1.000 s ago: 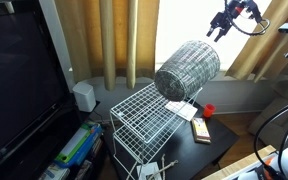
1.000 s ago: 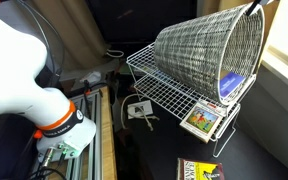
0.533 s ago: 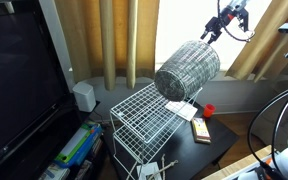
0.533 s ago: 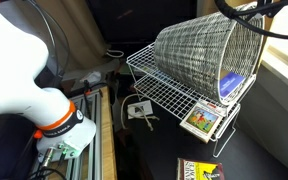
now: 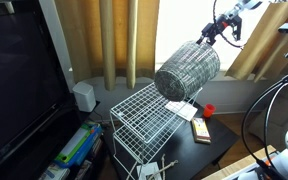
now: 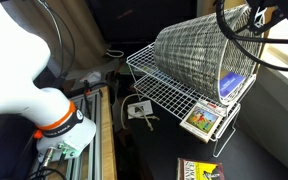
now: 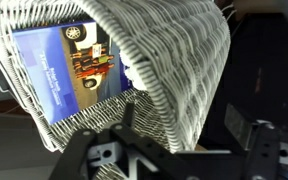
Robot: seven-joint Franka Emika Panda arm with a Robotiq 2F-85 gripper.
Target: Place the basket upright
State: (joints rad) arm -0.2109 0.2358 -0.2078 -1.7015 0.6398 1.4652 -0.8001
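Observation:
My open fingers would hold the basket's rim (image 5: 203, 43) if closed now.
The grey mesh basket (image 5: 187, 70) lies on its side on top of the white wire rack (image 5: 142, 128); both exterior views show it (image 6: 202, 50). My gripper (image 5: 210, 36) is at the basket's upper rim, at the open end (image 6: 254, 16). In the wrist view the gripper (image 7: 174, 142) is open. The basket's rim and wall (image 7: 162, 75) pass between its fingers, and I see no contact. A blue book (image 7: 72, 68) shows through the basket's mouth.
The rack (image 6: 169, 97) holds a book (image 6: 201, 121) on its lower shelf. A black screen (image 5: 19, 80) stands at the left. A red object (image 5: 209, 110) and a book (image 5: 200, 130) lie on the dark table. Curtains hang behind.
My gripper has moved left and down from open air to the basket's rim. The basket and rack have not moved.

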